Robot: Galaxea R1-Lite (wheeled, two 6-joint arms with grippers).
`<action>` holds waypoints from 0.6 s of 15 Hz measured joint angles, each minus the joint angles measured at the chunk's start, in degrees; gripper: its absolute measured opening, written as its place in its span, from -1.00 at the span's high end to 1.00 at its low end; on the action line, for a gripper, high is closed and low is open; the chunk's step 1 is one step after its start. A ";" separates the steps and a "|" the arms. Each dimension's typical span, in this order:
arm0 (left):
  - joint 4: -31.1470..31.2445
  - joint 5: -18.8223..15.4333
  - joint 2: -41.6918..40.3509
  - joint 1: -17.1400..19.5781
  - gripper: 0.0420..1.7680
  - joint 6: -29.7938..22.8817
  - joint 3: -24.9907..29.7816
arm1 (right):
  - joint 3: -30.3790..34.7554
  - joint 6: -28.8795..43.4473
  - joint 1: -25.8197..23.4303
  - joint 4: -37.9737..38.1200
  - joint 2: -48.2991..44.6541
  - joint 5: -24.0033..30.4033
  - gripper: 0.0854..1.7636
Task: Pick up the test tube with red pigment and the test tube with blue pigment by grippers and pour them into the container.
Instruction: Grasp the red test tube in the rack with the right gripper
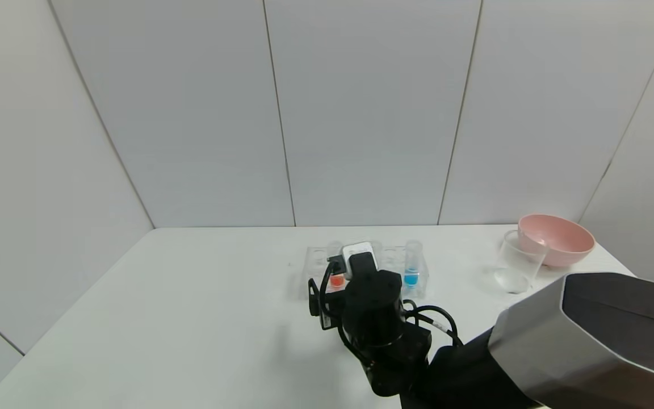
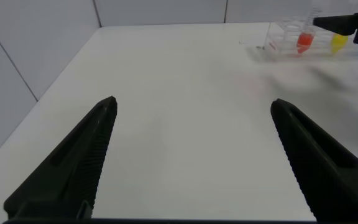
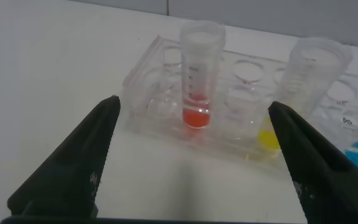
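My right gripper needs to move about 6 cm forward, toward the red test tube, first and then close on it. Its fingers don't reach the tube yet, so they would miss if they closed now.
The test tube with red pigment (image 1: 336,279) stands in a clear rack (image 1: 315,261) mid-table. In the right wrist view it (image 3: 199,81) is upright just ahead, centred between my open right gripper's (image 3: 192,104) fingers, which do not touch it. In the head view the right gripper (image 1: 355,266) hangs over the rack's near side. The test tube with blue pigment (image 1: 411,271) stands at the rack's right end. The clear container (image 1: 517,262) stands to the right, beside a pink bowl. My left gripper (image 2: 194,101) is open and empty over bare table, far from the rack (image 2: 284,40).
The pink bowl (image 1: 560,238) sits at the back right, touching or just behind the container. A tube with yellow liquid (image 3: 316,68) stands in the rack next to the red one. White walls close the table's back and left.
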 joint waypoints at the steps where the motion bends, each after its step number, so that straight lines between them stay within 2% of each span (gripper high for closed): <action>1: -0.02 0.00 0.00 0.00 -1.00 -0.02 0.00 | -2.16 -0.71 -0.83 0.30 1.02 0.09 -0.94; 6: 0.02 0.00 -0.02 0.00 -1.00 -0.02 0.00 | -11.56 -2.71 -4.08 1.96 6.75 1.74 -0.94; 9: 0.00 0.00 0.00 0.00 -1.00 -0.02 0.00 | -14.25 -2.79 -4.96 2.84 8.56 3.12 -0.94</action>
